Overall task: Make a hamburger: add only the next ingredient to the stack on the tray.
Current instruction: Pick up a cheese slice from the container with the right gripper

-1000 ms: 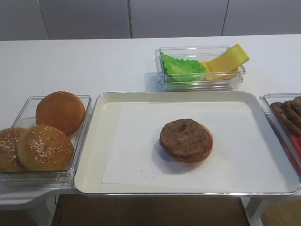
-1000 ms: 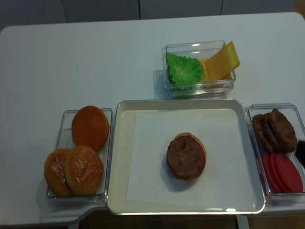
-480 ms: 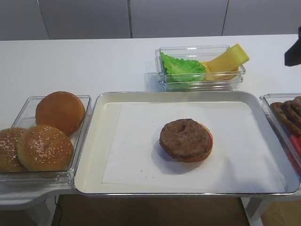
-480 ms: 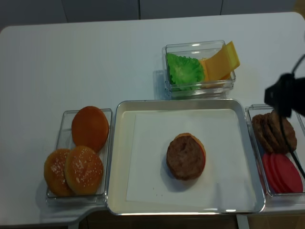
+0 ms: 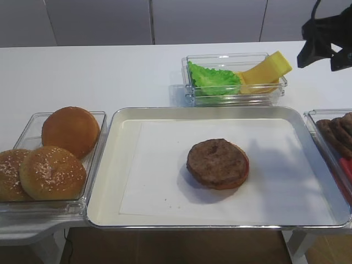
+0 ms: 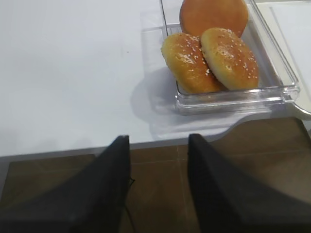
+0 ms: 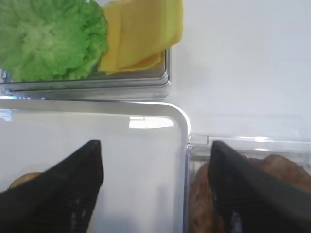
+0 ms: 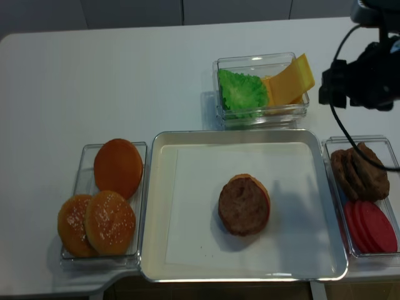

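The right gripper pinches the cheese slice by its raised edge above the bin's rim (image 8: 309,70) next, since lettuce and the bin's sides crowd the slice lower down.
The yellow cheese slices (image 7: 143,34) (image 8: 289,80) lean in the right half of a clear bin at the back. The stack (image 5: 218,163) (image 8: 244,204), a brown patty on a bun half with a red rim, sits mid-right on the metal tray (image 5: 220,111) with its white liner. My right gripper (image 7: 155,145) hangs open and empty above the tray's far right corner (image 7: 179,119), short of the cheese. Its arm (image 8: 365,81) shows at the right edge. My left gripper (image 6: 159,141) is open and empty over the floor, off the table's front edge.
Green lettuce (image 7: 48,39) (image 8: 240,92) shares the cheese bin. A clear bin of whole buns (image 8: 106,200) (image 6: 218,48) stands left of the tray. Right of the tray a bin holds loose patties (image 8: 359,172) and red slices (image 8: 369,225).
My right arm has come in from the right edge and moved toward the back, nearer the cheese bin, jaws still apart. Food and tray have not moved.
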Controlling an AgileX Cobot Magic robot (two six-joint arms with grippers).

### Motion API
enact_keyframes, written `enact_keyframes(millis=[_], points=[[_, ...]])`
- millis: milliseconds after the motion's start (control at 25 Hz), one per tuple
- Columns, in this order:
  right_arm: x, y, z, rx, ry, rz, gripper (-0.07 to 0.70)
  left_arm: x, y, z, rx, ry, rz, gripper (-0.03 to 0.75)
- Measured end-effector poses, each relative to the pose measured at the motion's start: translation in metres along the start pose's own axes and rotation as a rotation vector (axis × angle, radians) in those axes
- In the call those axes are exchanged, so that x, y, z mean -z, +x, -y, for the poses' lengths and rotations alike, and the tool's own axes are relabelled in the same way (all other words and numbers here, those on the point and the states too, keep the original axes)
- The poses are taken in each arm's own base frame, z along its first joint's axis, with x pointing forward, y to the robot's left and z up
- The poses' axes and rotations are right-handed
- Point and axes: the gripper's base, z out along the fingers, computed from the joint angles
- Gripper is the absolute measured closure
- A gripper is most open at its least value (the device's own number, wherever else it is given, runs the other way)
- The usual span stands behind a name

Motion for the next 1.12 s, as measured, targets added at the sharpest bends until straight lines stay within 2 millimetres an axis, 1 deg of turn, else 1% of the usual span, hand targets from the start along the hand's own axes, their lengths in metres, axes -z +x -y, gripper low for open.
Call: enact_keyframes(millis=[120, 480, 600, 720, 840, 1000, 1120], points=[[-0.014, -0.013, 0.003, 0.003, 0.003, -0.01, 0.16, 0.0, 0.0, 0.0, 0.0, 0.0, 0.0, 0.416], [-0.05, -0.043, 0.006, 0.0, -0.016, -0.03, 0.174, 0.0, 0.0, 0.0, 0.0, 0.0, 0.0, 0.416], [-0.063, -0.048, 0.008, -0.005, -0.017, -0.045, 0.183, 0.0, 0.0, 0.0, 0.0, 0.0, 0.0, 0.416], [-0.076, -0.051, 0.011, -0.008, -0.015, -0.063, 0.211, 0.0, 0.0, 0.0, 0.0, 0.0, 0.0, 0.416], [-0.083, -0.053, 0.012, -0.01, -0.014, -0.067, 0.239, 0.0, 0.0, 0.0, 0.0, 0.0, 0.0, 0.416], [-0.094, -0.051, 0.015, -0.016, -0.009, -0.081, 0.26, 0.0, 0.0, 0.0, 0.0, 0.0, 0.0, 0.416], [-0.101, -0.05, 0.017, -0.02, -0.006, -0.088, 0.293, 0.0, 0.0, 0.0, 0.0, 0.0, 0.0, 0.416]])
